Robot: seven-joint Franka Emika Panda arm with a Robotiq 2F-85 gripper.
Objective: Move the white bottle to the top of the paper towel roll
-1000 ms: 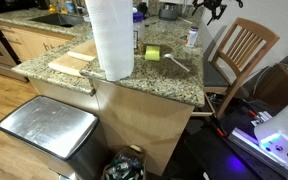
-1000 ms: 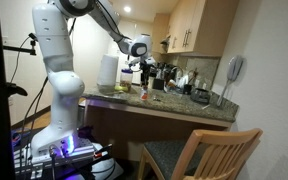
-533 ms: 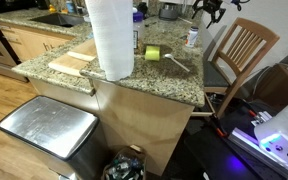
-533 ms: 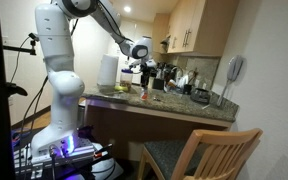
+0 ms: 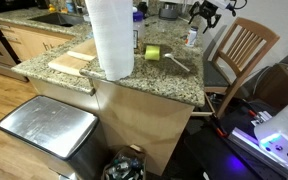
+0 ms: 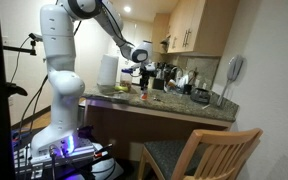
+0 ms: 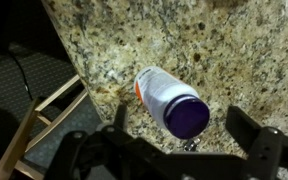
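The cap lies in my fingers' gap, but my fingers stop above its top, so it is too early to close. My gripper lowers first.
The white bottle [image 7: 169, 100] has a dark purple cap and an orange label. It stands upright on the granite counter [image 7: 114, 50] near the counter's edge. It also shows in both exterior views [image 5: 192, 38] [image 6: 145, 94]. My gripper [image 7: 189, 135] is open and hovers straight above the bottle, one finger on each side of the cap, not touching it. In an exterior view the gripper [image 5: 205, 14] is just above the bottle. The tall white paper towel roll [image 5: 111, 38] stands upright at the counter's other end and also shows in an exterior view [image 6: 108, 72].
A yellow-green sponge [image 5: 152, 53] and a white utensil [image 5: 176, 64] lie between roll and bottle. A wooden cutting board [image 5: 72, 62] lies beside the roll. A wooden chair [image 5: 239, 50] stands by the counter edge. A steel bin [image 5: 49, 125] stands on the floor. Appliances crowd the back [image 6: 179, 82].
My gripper has come lower over the bottle. The bottle and the roll have not moved.
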